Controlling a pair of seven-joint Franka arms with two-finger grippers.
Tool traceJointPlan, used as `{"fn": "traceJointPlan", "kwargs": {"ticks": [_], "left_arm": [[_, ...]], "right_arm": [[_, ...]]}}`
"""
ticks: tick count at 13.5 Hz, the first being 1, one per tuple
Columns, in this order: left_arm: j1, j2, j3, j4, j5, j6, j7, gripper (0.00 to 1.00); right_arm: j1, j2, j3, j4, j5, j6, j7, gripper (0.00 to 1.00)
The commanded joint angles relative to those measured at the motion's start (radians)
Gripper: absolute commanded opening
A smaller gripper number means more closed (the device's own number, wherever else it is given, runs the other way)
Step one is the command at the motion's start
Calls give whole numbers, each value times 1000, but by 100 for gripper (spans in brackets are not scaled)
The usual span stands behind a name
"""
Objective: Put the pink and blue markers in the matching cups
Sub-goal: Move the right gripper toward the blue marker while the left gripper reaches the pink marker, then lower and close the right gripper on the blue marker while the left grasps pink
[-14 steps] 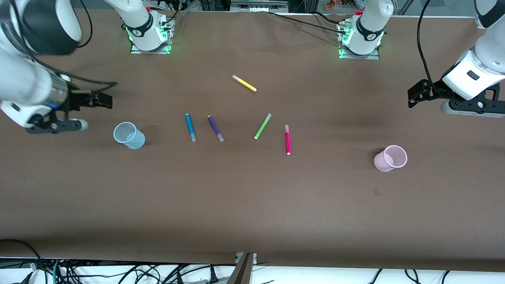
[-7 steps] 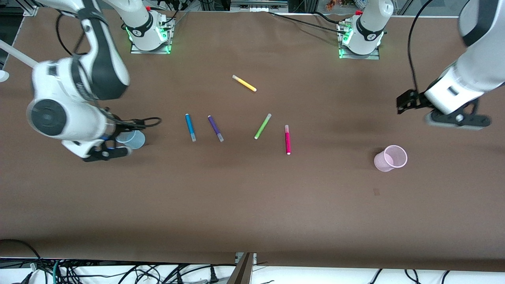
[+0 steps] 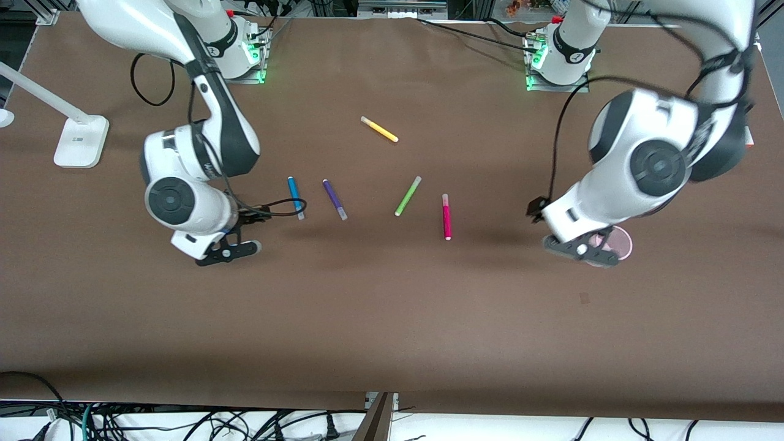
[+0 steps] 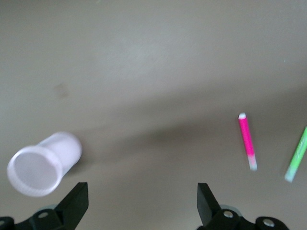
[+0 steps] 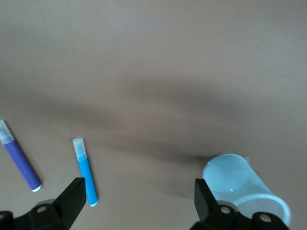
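Note:
My right gripper picks up the blue marker by its end with the cap point(image 5: 79, 149) next, to stand it in the pale blue cup point(image 5: 244, 187).
The blue marker point(image 3: 295, 197) and the pink marker point(image 3: 446, 216) lie flat mid-table. The pale pink cup point(image 3: 620, 242) stands toward the left arm's end, partly covered by the left gripper point(image 3: 579, 250). The wrist view shows that gripper point(image 4: 141, 206) open and empty above the table beside the pink cup point(image 4: 41, 163), with the pink marker point(image 4: 247, 142) farther off. The right gripper point(image 3: 223, 250) is open and empty point(image 5: 139, 201), between the blue marker point(image 5: 85, 171) and the pale blue cup point(image 5: 240, 184). The right arm hides the blue cup in the front view.
A purple marker point(image 3: 335, 199) lies beside the blue one, a green marker point(image 3: 408, 196) beside the pink one, and a yellow marker point(image 3: 379, 129) lies nearer the robot bases. A white lamp base point(image 3: 79, 141) stands at the right arm's end.
Both arms swung in over the table. The right gripper moved past the blue cup toward the blue marker. The left gripper moved over the pink cup. The markers and cups have not moved.

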Motion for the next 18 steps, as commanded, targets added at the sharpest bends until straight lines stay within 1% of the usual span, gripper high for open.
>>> {"fn": "traceJointPlan", "kwargs": {"ticks": [1,3,5,6,8,10,12,13,14,16,17,18], "left_arm": [[-67,128,8,61,-37,35,9,100],[-146,198,9,58,-89,115,1,100],[-183,238,8,41,-88,166,-70,100],[-215,239,9,18,-88,173,-127,100],[-277,211,9,-63,-85,202,-231,100],[-332,136,11,-192,-75,263,-326,100],[-341,81,9,-336,-72,378,-356,100],[-341,71,9,-382,-71,431,-356,100],[-343,71,9,-418,-71,474,-357,100],[-344,81,9,-449,-71,519,-357,100],[-346,94,9,-447,-71,536,-357,100],[-347,110,9,-447,-71,545,-357,100]], "right_arm": [[53,20,-2,-54,17,82,3,100],[69,29,-2,-105,48,160,5,100],[87,29,-3,-169,49,249,6,100],[106,31,-2,-206,49,304,21,100],[126,37,-3,-258,49,392,61,100],[140,42,-3,-271,49,404,63,100],[150,42,-3,-282,48,406,61,100],[162,43,-3,-285,48,415,63,100],[169,49,-3,-288,48,427,63,100],[169,51,-3,-292,48,438,61,100],[169,51,-3,-292,48,440,63,98],[169,51,-3,-294,48,440,63,92]]}}
